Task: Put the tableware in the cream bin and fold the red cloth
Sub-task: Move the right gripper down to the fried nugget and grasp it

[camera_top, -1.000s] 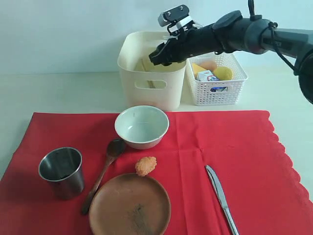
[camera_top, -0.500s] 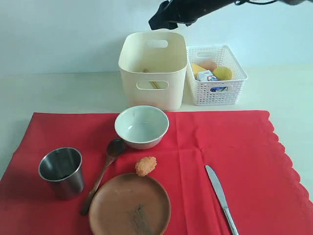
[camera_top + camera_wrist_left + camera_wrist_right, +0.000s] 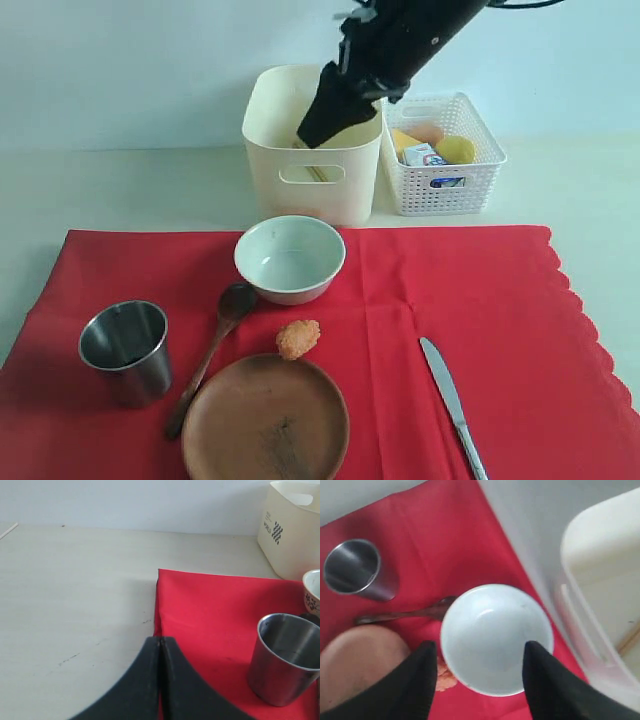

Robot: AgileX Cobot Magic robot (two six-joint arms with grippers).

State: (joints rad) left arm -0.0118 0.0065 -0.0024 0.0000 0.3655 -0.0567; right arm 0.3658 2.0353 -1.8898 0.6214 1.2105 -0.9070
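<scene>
The pale bowl needs to go in the cream bin, but it's too early for that, as next my right gripper should pick up the fried nugget.
The pale bowl stands on the red cloth in front of the cream bin. My right gripper hangs open in the air before the bin's mouth, pointing down at the bowl, which shows between its fingers far below. The steel cup, dark wooden spoon and brown plate sit at the cloth's front left. My left gripper is shut and empty, low over the cloth's left edge near the cup; the exterior view does not show it.
A white lattice basket with food items and a milk carton stands right of the cream bin. A steel knife lies on the cloth at the front right. An orange food lump rests between bowl and plate.
My right arm rose out of the cream bin, then swung down and now tilts toward the bowl with open fingers. The tableware and cloth have not moved.
</scene>
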